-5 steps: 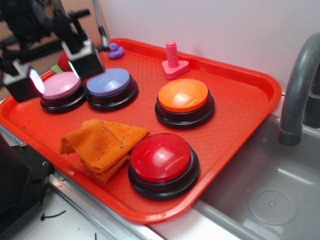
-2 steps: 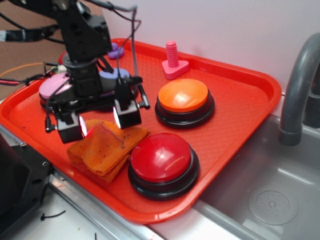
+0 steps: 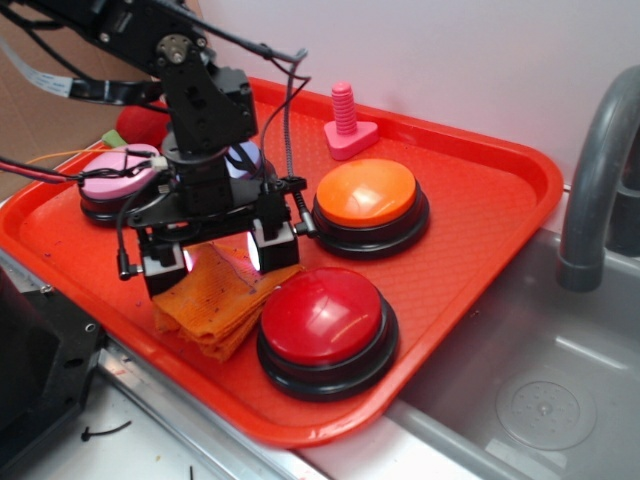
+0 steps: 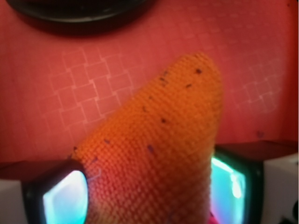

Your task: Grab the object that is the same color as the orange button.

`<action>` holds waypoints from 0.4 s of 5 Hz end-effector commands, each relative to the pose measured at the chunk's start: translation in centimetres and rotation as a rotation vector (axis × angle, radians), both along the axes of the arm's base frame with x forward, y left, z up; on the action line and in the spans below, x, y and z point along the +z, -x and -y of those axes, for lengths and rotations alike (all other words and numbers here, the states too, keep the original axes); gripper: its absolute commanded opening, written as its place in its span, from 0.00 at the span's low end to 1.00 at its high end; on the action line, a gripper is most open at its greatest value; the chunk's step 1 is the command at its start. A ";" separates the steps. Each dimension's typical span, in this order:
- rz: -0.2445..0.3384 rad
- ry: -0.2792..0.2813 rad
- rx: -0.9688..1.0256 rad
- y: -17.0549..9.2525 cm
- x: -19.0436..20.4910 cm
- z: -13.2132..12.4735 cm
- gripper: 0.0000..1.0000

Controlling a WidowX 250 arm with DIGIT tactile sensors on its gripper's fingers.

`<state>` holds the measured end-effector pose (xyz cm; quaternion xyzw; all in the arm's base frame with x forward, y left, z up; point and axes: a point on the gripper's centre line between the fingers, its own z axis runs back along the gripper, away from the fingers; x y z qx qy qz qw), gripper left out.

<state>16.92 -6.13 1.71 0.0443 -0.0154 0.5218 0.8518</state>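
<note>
I will grab the orange terry-cloth rag by its folded middle (image 3: 222, 278) with my gripper next, to pick out the match for the orange button (image 3: 366, 190).
The object, an orange terry-cloth rag (image 3: 215, 300), lies folded on the red tray (image 3: 480, 230), just left of the red button. My gripper (image 3: 218, 262) is down over it, open, with one finger on each side of the cloth. In the wrist view the rag (image 4: 159, 140) fills the gap of my gripper (image 4: 149, 191) and reaches both lit pads. The jaws still stand wide apart. The orange button (image 3: 366, 190) sits behind and to the right, untouched.
A red button (image 3: 322, 315) stands right beside the rag. A pink button (image 3: 118, 168) is at the left, with a purple one (image 3: 240, 155) mostly hidden behind the arm. A pink bolt toy (image 3: 345, 120) stands at the back. Sink (image 3: 560, 400) and faucet (image 3: 600, 170) are right.
The arm swung from above the pink button rightward and forward, then lowered until its fingers straddle the rag. The rag looks slightly bunched inward.
</note>
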 end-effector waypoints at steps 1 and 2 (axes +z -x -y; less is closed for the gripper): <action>-0.001 0.012 0.010 0.5 -0.5 -0.6 0.00; -0.005 0.038 -0.057 0.3 0.4 -0.6 0.00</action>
